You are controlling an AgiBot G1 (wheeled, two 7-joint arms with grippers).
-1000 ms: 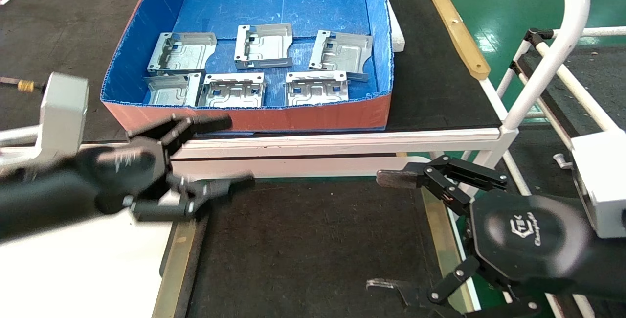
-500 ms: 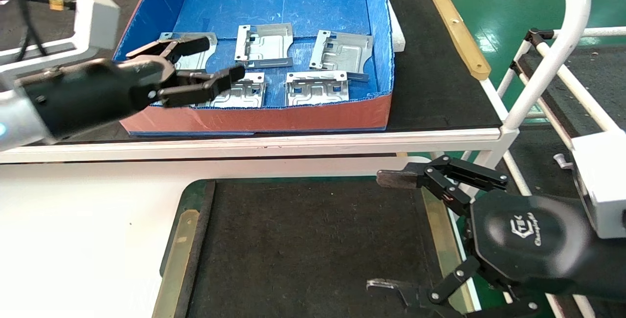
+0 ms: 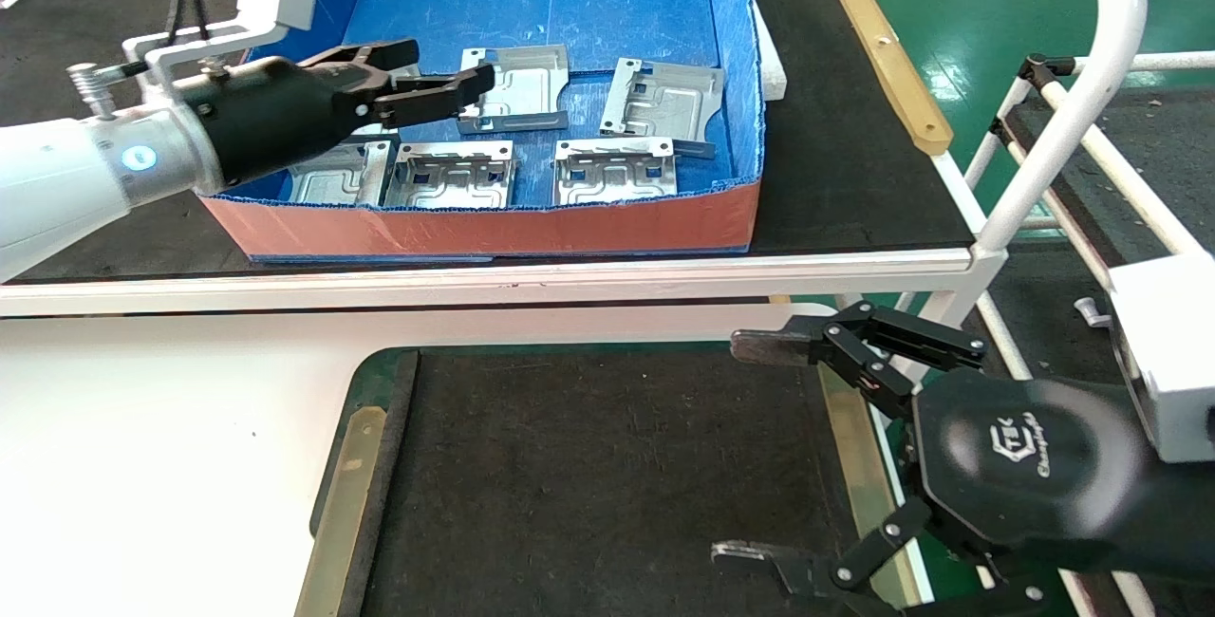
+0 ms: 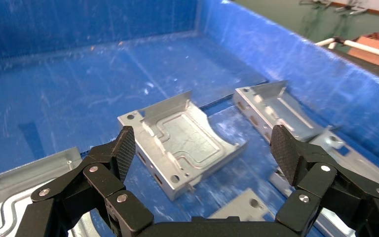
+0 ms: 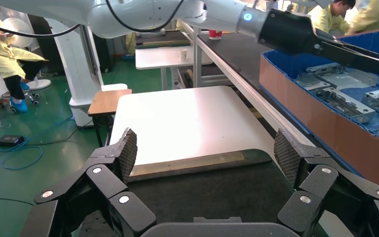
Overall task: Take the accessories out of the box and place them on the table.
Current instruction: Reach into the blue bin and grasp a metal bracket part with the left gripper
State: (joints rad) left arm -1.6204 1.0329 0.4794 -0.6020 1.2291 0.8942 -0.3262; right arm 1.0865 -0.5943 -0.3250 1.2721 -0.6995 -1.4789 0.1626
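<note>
My left gripper is to take out the back middle plate and next needs to grip its holed folded edge [image 4: 150,150], since that edge runs straight opposite the plate's curved cutout [image 4: 216,132].
The box [image 3: 475,228], blue inside and reddish-orange outside, holds several silver plates, among them the back middle [image 3: 513,90], back right [image 3: 664,104] and front middle [image 3: 454,176]. My left gripper [image 3: 446,66] hangs open and empty inside the box, over the back left plate, which it mostly hides. In the left wrist view the left gripper [image 4: 203,148] frames the back middle plate [image 4: 187,138] without touching it. My right gripper [image 3: 740,451] is open and empty above the right side of the table's black mat [image 3: 588,475]; the right wrist view shows it [image 5: 205,148] over that mat [image 5: 202,192].
The box stands on a black bench with a white bar edge [image 3: 570,271]. A white tube frame [image 3: 1092,76] rises on the right. Brass strips [image 3: 342,484] border the mat, and a white surround [image 3: 161,427] lies to its left.
My left arm has come level from in front of the bench, gone over the box's front wall and moved farther back inside, still open. The right arm has not moved.
</note>
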